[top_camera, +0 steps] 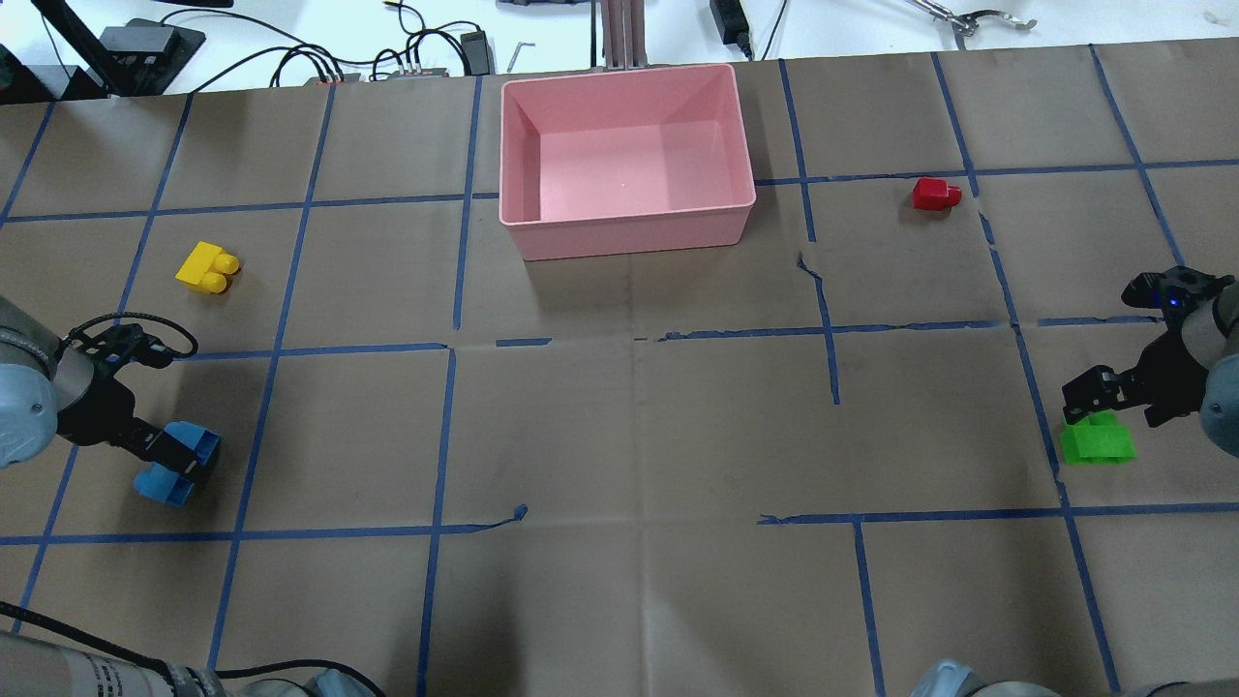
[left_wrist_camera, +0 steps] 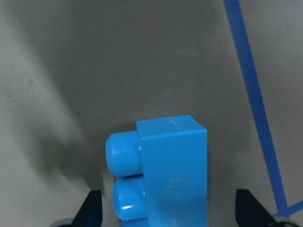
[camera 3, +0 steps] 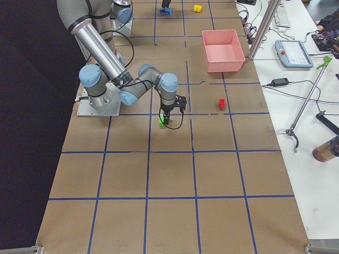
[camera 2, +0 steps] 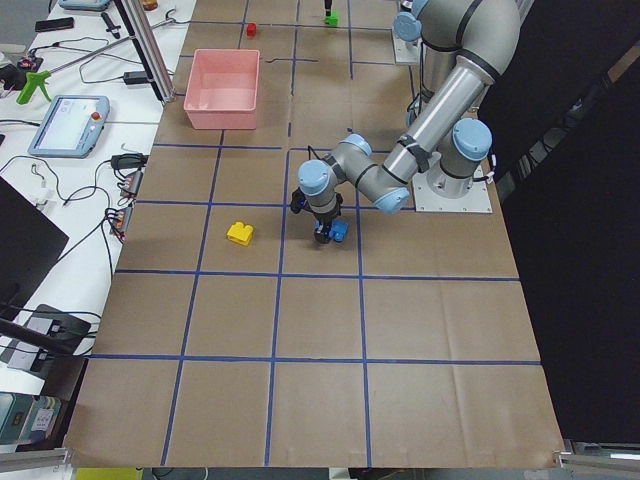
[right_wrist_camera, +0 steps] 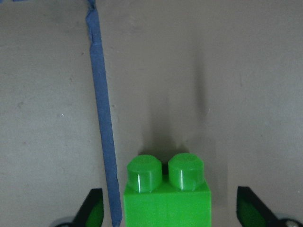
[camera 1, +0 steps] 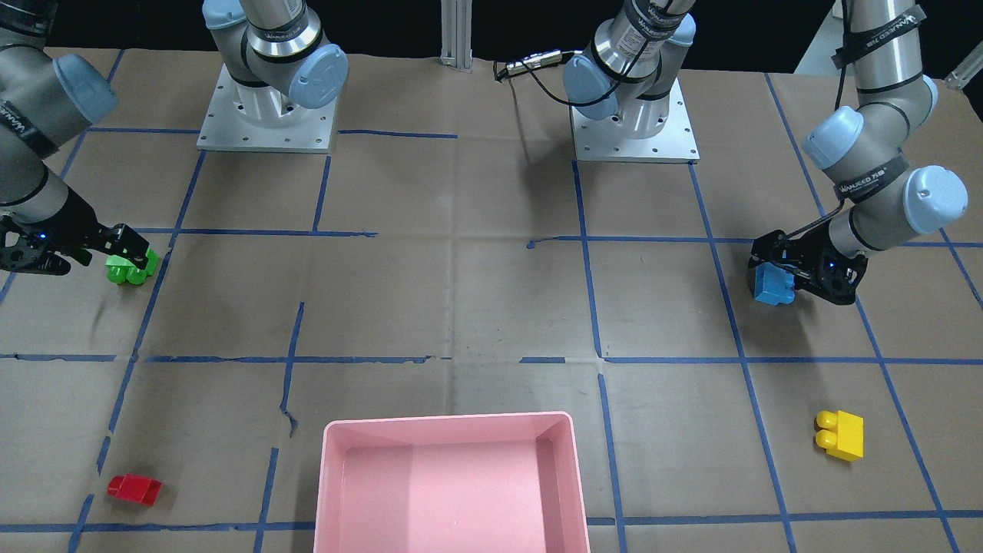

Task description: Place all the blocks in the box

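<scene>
I will next grab the green brick by its body below the studs with my right gripper, to put the brick into the pink box.
My left gripper point(top_camera: 179, 457) is open and straddles the light blue brick point(top_camera: 165, 481) on the table at my left; in the left wrist view the brick point(left_wrist_camera: 165, 175) lies between the fingertips point(left_wrist_camera: 93, 208) with gaps on both sides. My right gripper point(top_camera: 1096, 399) is open around the green brick point(top_camera: 1097, 443); the right wrist view shows the brick point(right_wrist_camera: 166, 194) centred between the fingertips point(right_wrist_camera: 246, 208), untouched. The yellow brick point(top_camera: 206, 267) lies far left, the red brick point(top_camera: 935, 194) far right. The pink box point(top_camera: 629, 215) stands empty at the far middle.
Brown paper with blue tape grid lines covers the table. The arm bases point(camera 1: 265, 115) are bolted at the robot's side. Cables and tools lie beyond the far edge behind the box point(camera 1: 449, 420).
</scene>
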You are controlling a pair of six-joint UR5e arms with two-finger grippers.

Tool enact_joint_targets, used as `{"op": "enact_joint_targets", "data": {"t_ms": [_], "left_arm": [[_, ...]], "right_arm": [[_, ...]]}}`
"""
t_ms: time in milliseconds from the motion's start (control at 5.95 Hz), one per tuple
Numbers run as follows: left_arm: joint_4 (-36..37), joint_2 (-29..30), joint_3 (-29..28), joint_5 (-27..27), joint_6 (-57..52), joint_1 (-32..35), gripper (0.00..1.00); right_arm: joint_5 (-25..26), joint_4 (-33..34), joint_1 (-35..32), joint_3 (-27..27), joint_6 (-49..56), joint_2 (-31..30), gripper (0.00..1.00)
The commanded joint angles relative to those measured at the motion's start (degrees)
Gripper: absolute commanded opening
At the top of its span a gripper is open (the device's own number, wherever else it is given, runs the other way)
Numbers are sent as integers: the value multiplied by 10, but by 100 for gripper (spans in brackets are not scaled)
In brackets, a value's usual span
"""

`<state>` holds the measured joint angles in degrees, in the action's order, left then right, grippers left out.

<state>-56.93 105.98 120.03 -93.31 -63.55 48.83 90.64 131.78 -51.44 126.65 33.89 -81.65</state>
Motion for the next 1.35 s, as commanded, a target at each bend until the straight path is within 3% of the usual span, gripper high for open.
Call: {"op": "enact_joint_targets", "data": {"t_ms": [0, 336, 504, 673, 841, 1009, 1177], "left_arm": [[1, 3, 0, 0, 1, 0, 80], [1, 5, 0, 0, 2, 0, 48], [1, 5, -1, 0, 2, 0, 28], [1, 2, -2, 0, 15, 1, 14], [1, -3, -2, -1, 24, 4, 13], [0, -8, -7, -2, 25, 7, 12], [-1, -16, -8, -2, 26, 8, 8]], "right_arm": [[5, 5, -1, 1, -15, 11, 99], [5, 4, -1, 1, -15, 23, 90], [5, 5, -1, 1, -15, 25, 90], [5, 4, 0, 1, -15, 25, 87], [4, 3, -1, 0, -16, 25, 59], [4, 2, -1, 0, -15, 24, 43], [4, 1, -1, -3, -15, 19, 40]]}}
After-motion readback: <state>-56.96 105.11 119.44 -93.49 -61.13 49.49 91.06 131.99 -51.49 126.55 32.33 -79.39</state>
